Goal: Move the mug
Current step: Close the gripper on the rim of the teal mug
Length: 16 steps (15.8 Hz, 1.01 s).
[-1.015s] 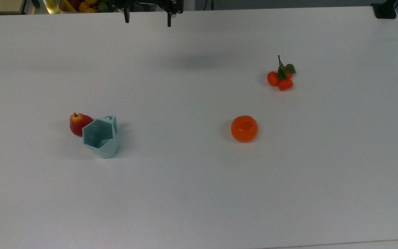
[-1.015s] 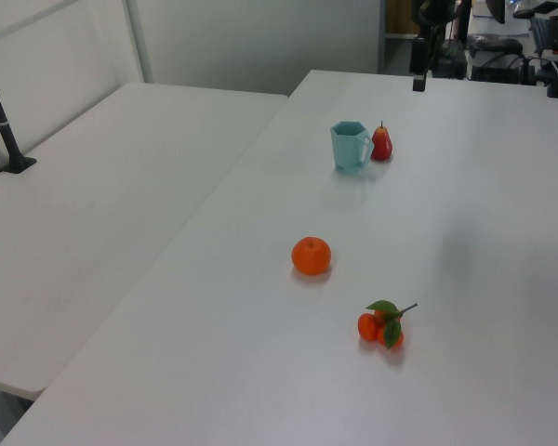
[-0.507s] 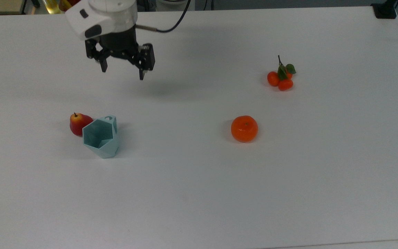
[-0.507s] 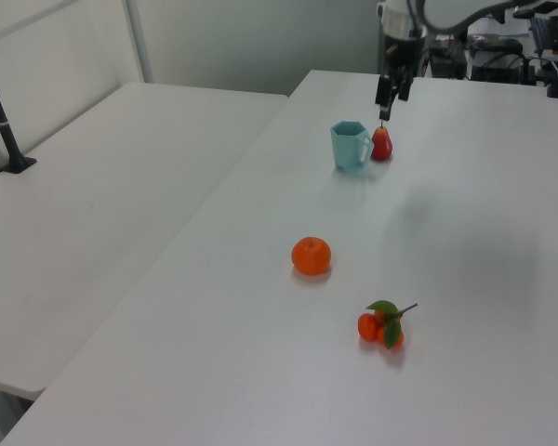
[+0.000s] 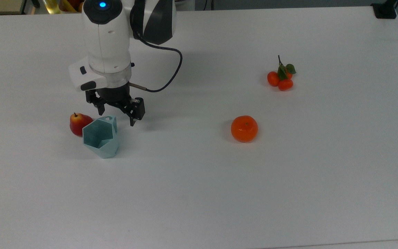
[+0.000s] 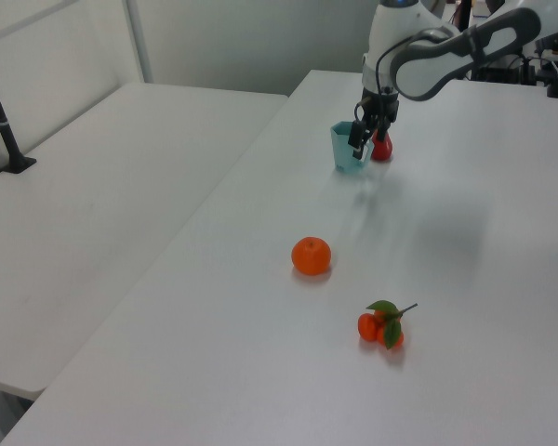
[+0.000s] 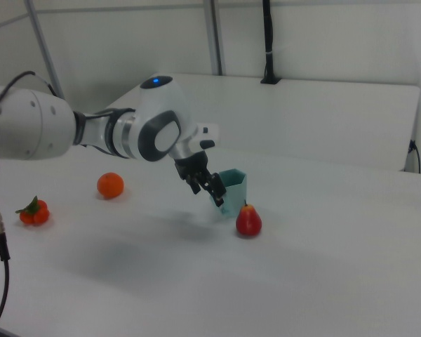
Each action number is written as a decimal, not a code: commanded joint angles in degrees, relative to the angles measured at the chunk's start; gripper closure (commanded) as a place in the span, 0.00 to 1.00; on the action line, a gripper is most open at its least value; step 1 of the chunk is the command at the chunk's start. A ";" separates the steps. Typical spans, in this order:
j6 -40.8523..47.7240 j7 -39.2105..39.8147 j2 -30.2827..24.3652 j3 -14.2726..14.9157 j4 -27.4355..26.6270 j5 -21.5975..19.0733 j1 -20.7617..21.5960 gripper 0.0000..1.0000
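Observation:
Next, my gripper picks up the mug by its handle to move the mug (image 5: 100,139) to another spot on the tabletop.
The pale teal faceted mug (image 5: 100,139) stands upright on the white table (image 5: 199,193), left of centre in the top view, with its small handle toward the arm. My gripper (image 5: 116,117) hangs open just behind the mug's rim, one finger on each side of the handle, holding nothing. The left view shows the gripper (image 6: 361,141) in front of the mug (image 6: 344,149). In the right view the gripper (image 7: 209,194) hovers at the mug (image 7: 233,188), near the middle of the picture.
A red pear (image 5: 78,123) touches the mug's far left side in the top view. An orange (image 5: 244,128) lies mid-table and a cluster of small tangerines with leaves (image 5: 281,79) sits farther right. A second white table (image 6: 102,186) adjoins in the left view.
The arm has swept in from the far table edge and come down to the mug's handle side. The gripper stayed open. Mug and fruit have not moved.

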<state>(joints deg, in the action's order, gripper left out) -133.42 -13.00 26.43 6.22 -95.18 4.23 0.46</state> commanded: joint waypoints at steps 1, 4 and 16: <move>-3.95 -1.15 1.78 0.20 0.26 -0.27 -0.81 0.13; -5.45 -1.15 2.22 0.20 0.26 -0.27 -0.81 0.47; -4.57 -2.90 -3.65 -0.59 -6.23 4.38 1.65 0.97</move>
<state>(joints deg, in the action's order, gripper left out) -138.10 -13.13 28.13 5.74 -95.41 6.63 -0.04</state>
